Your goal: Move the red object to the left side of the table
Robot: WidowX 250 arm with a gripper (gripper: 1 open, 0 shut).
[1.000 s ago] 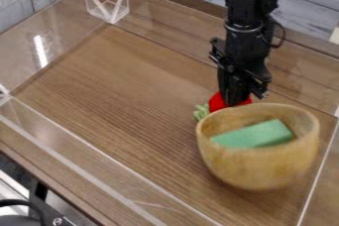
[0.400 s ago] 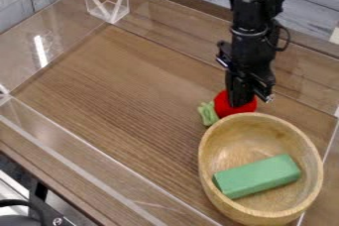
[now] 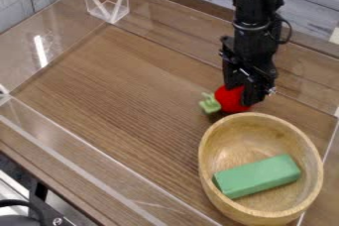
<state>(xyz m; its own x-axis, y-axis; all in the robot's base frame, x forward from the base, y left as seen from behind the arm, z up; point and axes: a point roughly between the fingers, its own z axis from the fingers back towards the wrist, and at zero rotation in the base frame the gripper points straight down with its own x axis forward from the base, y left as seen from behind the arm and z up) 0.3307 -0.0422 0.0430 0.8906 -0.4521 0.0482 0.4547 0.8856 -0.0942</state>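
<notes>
The red object needs to go to the left side of the table. My gripper should grab it next by its round red body (image 3: 231, 101) to move it there.
The red object (image 3: 232, 98) is a small soft toy fruit whose light-green leaf (image 3: 209, 103) points left. It rests on the brown wood-grain table (image 3: 119, 81), right of centre and just beyond the wooden bowl. My black gripper (image 3: 245, 89) comes straight down onto it, the jaws spread apart on either side of the fruit. The fingers hide the fruit's upper right part. The gripper looks open.
A round light wooden bowl (image 3: 205, 156) holding a green rectangular block (image 3: 259, 177) stands at the front right, close to the fruit. Low clear acrylic walls (image 3: 40, 47) edge the table. A clear angled stand (image 3: 106, 5) sits at the back left.
The jaws were tight on the fruit and have now spread apart. The bowl, tilted up a second ago, lies flat and nearer the front. The arm stayed over the fruit.
</notes>
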